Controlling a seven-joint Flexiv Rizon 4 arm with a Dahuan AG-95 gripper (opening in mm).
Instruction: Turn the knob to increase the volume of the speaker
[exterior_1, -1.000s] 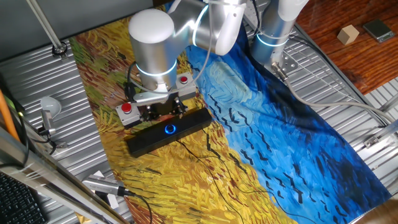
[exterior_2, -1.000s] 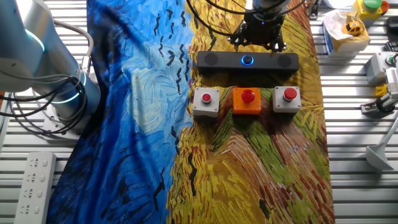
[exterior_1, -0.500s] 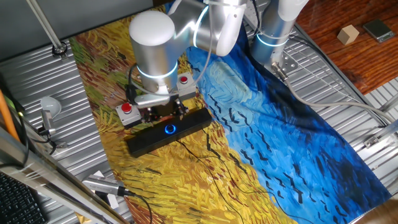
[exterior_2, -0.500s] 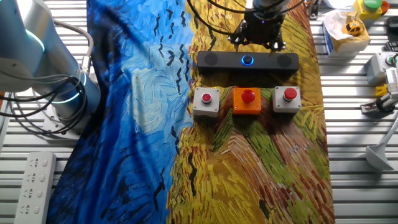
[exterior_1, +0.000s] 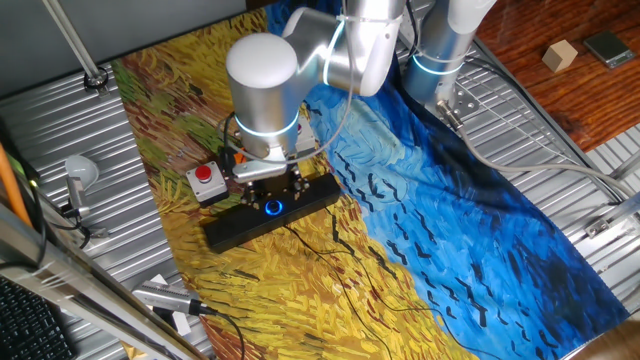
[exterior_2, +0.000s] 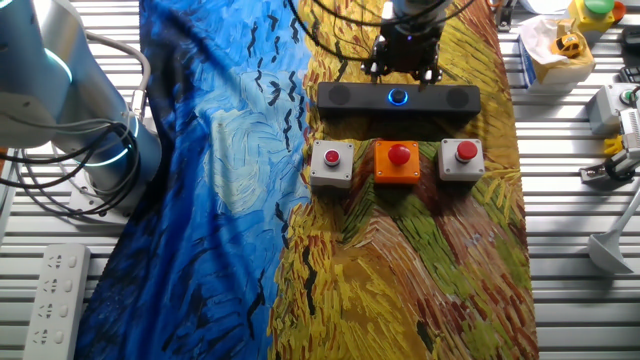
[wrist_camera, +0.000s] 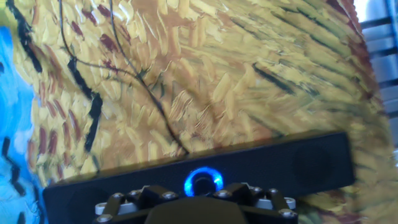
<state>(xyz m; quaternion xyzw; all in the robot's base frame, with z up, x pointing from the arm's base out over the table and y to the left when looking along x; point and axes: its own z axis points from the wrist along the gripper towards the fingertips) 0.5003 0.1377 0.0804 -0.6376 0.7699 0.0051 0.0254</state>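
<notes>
I need to grab the glowing blue knob by its round rim (exterior_1: 273, 207) next with my gripper, to turn up the speaker's (exterior_1: 230, 228) volume.
The speaker (exterior_1: 228, 230) is a long black bar lying on the yellow part of the painted cloth; it also shows in the other fixed view (exterior_2: 345, 97) and the hand view (wrist_camera: 298, 165). The knob (exterior_1: 272, 208) glows blue at its middle, in the other fixed view (exterior_2: 398, 97) and the hand view (wrist_camera: 203, 182) too. My gripper (exterior_1: 271, 190) hangs just above the knob, jaws spread to either side of it and empty. It shows in the other fixed view (exterior_2: 405, 70) and at the bottom of the hand view (wrist_camera: 198, 199), where the fingertips are hidden.
A row of three red-button boxes lies beside the speaker: grey (exterior_2: 332, 162), orange (exterior_2: 398, 161), grey (exterior_2: 465, 159). A thin black cable (wrist_camera: 143, 81) runs from the speaker across the cloth. My arm's base (exterior_2: 70, 110) and a power strip (exterior_2: 55, 290) stand at the left.
The arm has come down a little and shifted slightly sideways, keeping my gripper above the knob. The speaker and boxes have not moved.
</notes>
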